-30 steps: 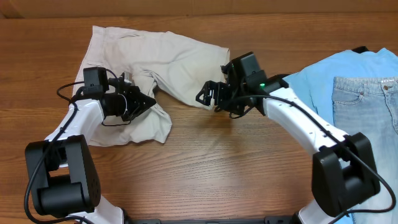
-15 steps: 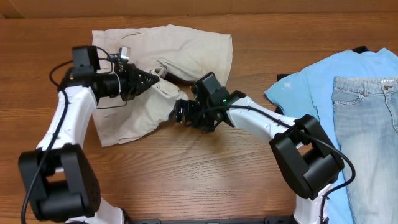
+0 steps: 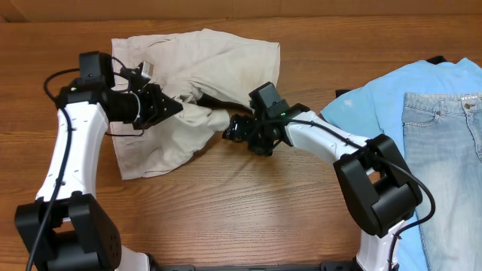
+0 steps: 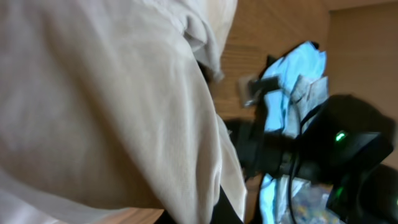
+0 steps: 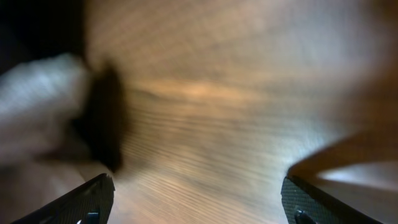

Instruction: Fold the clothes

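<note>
The shorts' loose end (image 3: 214,120) hangs beside my right gripper's fingers above the tabletop; I should raise the shorts before my left gripper lets go.
The beige shorts (image 3: 199,71) lie bunched at the left centre of the table. My left gripper (image 3: 175,106) is shut on a fold of the shorts and holds it slightly raised. In the left wrist view the shorts (image 4: 112,93) cover the left and middle and hide the fingers. My right gripper (image 3: 235,130) sits low at the shorts' right edge. In the right wrist view this gripper (image 5: 199,198) is open and empty over bare wood, with blurred pale cloth (image 5: 37,106) at its left.
A sky-blue T-shirt (image 3: 380,98) lies at the right with pale jeans (image 3: 444,128) on top of it. A black garment (image 3: 435,60) peeks out behind them. The two arms are close together over the table's middle.
My left gripper moved up, lifting shorts fabric with it. My right gripper swung left to the shorts' edge, then back slightly right. The shorts' right leg still reaches as far right as before.
</note>
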### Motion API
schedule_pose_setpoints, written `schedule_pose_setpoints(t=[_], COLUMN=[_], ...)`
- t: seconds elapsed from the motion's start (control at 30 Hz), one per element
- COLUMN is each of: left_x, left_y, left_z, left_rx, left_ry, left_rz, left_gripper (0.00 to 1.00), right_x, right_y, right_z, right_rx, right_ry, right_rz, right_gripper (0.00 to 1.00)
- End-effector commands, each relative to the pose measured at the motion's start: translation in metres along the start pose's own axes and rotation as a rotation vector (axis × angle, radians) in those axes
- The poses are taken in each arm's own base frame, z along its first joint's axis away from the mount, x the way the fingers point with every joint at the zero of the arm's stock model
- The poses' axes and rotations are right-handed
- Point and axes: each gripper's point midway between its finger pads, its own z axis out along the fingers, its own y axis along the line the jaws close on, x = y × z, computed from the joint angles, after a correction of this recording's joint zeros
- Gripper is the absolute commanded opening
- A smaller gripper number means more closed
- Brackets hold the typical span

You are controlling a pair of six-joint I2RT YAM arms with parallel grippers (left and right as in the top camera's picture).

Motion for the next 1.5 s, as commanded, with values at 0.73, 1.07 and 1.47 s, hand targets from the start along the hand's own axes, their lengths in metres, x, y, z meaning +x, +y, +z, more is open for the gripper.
schedule_pose_setpoints(t=[0.73,1.07,1.47], left_x=[-0.015,-0.013,-0.034], left_y=[-0.044,-0.074,-0.084], left_z=[-0.042,-0.048,-0.079], left_rx=[0.107,0.28,0.242], left_ry=[-0.069,-0.07,-0.152], left_rz=[0.289,0.311,0.319], left_gripper=[0.04,0.04,0.04], right_x=[0.066,0.073,0.06], right_y=[0.14,0.142,0.128], right_z=[0.004,0.012,0.022], right_rx=[-0.489,-0.456,-0.35], right_ry=[0.076,0.053,-0.018], right_rz=[-0.499,-0.506,-0.464], right_gripper=[0.98,0.86,0.93])
